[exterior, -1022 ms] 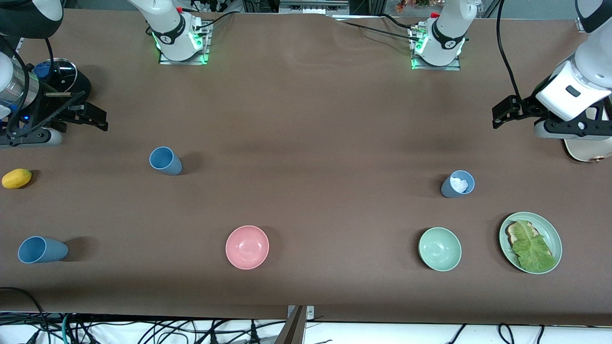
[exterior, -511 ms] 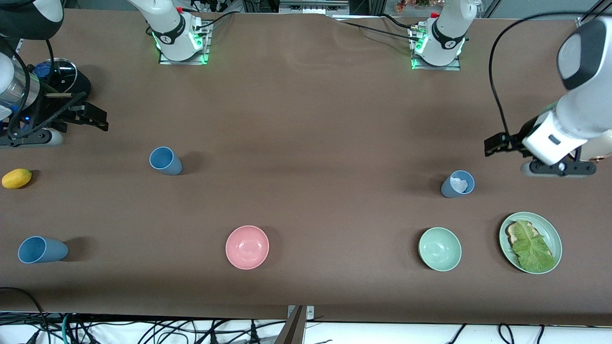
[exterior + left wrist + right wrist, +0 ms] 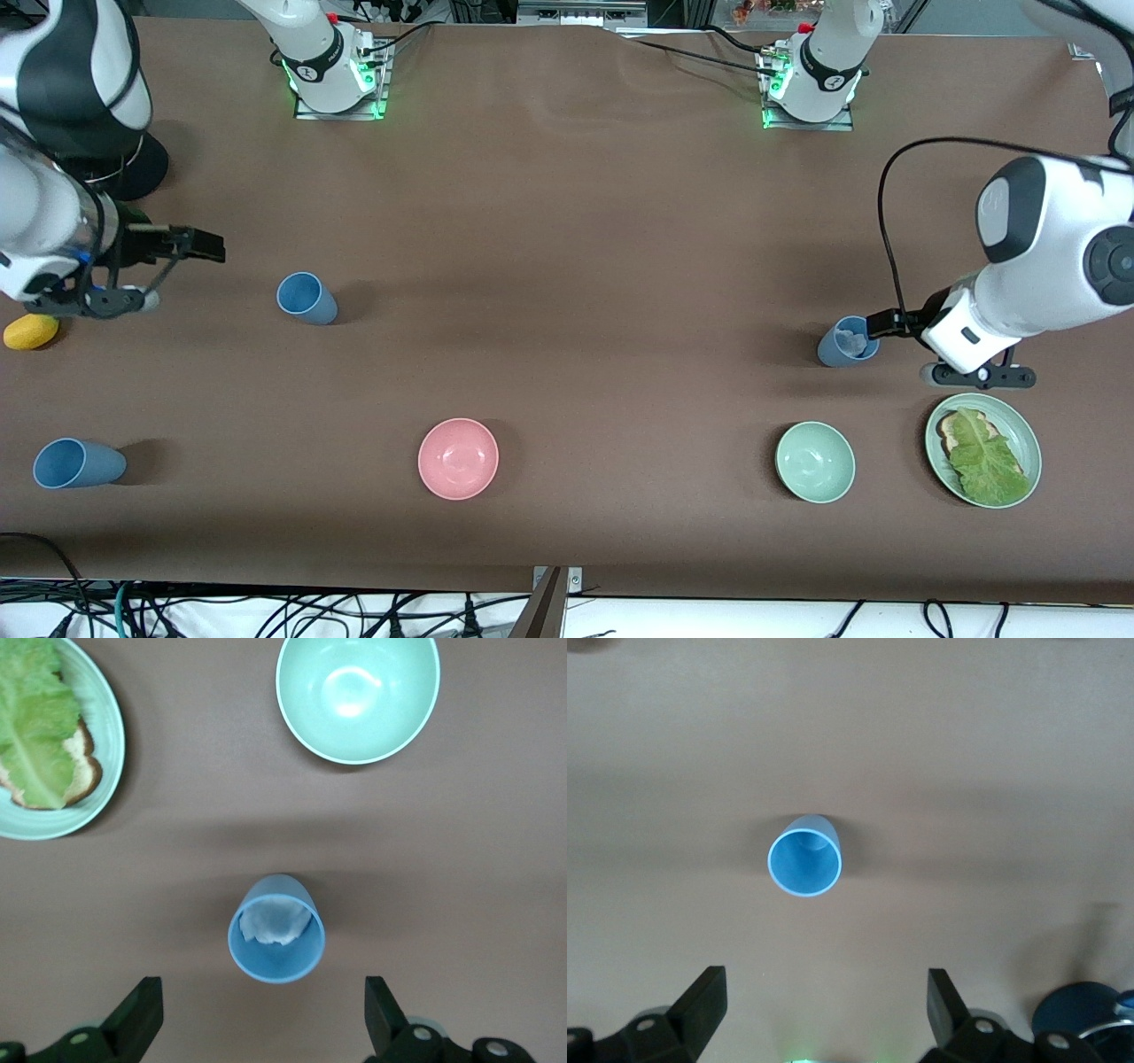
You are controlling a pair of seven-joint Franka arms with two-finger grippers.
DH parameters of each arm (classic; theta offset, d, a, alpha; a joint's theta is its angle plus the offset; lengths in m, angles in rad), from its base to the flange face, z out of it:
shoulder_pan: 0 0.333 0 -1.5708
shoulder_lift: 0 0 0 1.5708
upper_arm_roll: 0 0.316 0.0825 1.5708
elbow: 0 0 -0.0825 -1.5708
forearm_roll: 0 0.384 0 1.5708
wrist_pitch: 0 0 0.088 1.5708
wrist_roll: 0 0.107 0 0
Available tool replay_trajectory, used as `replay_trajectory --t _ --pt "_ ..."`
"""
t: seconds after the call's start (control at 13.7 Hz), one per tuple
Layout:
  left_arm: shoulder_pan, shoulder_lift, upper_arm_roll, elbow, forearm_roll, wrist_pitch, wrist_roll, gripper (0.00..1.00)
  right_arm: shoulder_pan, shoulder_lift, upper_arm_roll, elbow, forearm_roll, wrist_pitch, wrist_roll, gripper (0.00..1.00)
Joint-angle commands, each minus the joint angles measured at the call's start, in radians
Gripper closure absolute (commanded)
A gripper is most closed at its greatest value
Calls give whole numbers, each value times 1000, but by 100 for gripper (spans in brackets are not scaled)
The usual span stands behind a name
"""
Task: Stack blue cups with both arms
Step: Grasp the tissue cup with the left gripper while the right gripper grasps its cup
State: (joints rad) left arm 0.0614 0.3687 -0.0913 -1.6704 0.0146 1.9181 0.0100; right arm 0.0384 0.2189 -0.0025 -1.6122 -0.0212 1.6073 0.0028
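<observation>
I need to grab the blue cup by its side at the rim [image 3: 870, 345] with my left gripper next. This will keep the cup upright, as a crumpled white wad [image 3: 850, 341] sits loose inside.
Three blue cups are on the table. One cup [image 3: 848, 342] with a white crumpled thing inside is toward the left arm's end; it also shows in the left wrist view [image 3: 276, 939]. My left gripper [image 3: 886, 326] is open and empty over the table just beside this cup, with the cup ahead of its jaws [image 3: 261, 1019]. A second cup [image 3: 306, 299] is toward the right arm's end and looks empty in the right wrist view [image 3: 804, 866]. My right gripper [image 3: 202, 248] is open and empty over the table beside it [image 3: 824, 1001]. A third cup [image 3: 78, 463] is nearer the front camera.
A pink bowl [image 3: 458, 458] and a pale green bowl [image 3: 815, 462] sit nearer the front camera. A green plate [image 3: 1028, 439] holds bread and lettuce beside the green bowl. A yellow fruit [image 3: 31, 330] lies under the right arm. A dark round object [image 3: 1085, 1014] is near the right gripper.
The left arm has swung down and in until its gripper is beside the cup with the white thing. The right gripper has moved closer to the second cup.
</observation>
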Motion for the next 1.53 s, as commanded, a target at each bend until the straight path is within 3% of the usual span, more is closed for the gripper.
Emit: replay_trajectory --t 0.0,0.29,0.51,0.66,0.73,0.88,0.95,1.31,1.39,1.46 --pt "15 39 -2 -23 -8 68 67 0 -14 -19 1 -147 4 144 -7 0" --pt "35 44 -2 -212 -4 266 119 0 -14 -30 -7 -340 4 373 -7 0" --pt "57 61 -2 -220 -4 277 266 0 -14 -35 -7 -480 4 573 -7 0" --pt "81 90 -2 -219 -4 307 315 1 -14 -21 -7 -511 4 618 -7 0" --pt "86 102 -2 -220 -4 318 321 13 -14 -13 -7 -526 4 643 -7 0" --pt "87 114 -4 -218 -19 323 317 75 -14 11 -7 -538 4 657 -7 0" --pt "87 116 -4 -218 -21 323 315 98 -14 13 -7 -549 4 669 -7 0" --pt "69 108 -19 -198 -22 294 292 100 -14 59 -7 -551 7 707 -4 1" --pt "71 102 -42 -197 -31 276 271 100 -14 65 -7 -549 7 706 8 4" --pt "71 99 -60 -181 -53 262 237 100 -14 69 -7 -546 7 706 9 19"
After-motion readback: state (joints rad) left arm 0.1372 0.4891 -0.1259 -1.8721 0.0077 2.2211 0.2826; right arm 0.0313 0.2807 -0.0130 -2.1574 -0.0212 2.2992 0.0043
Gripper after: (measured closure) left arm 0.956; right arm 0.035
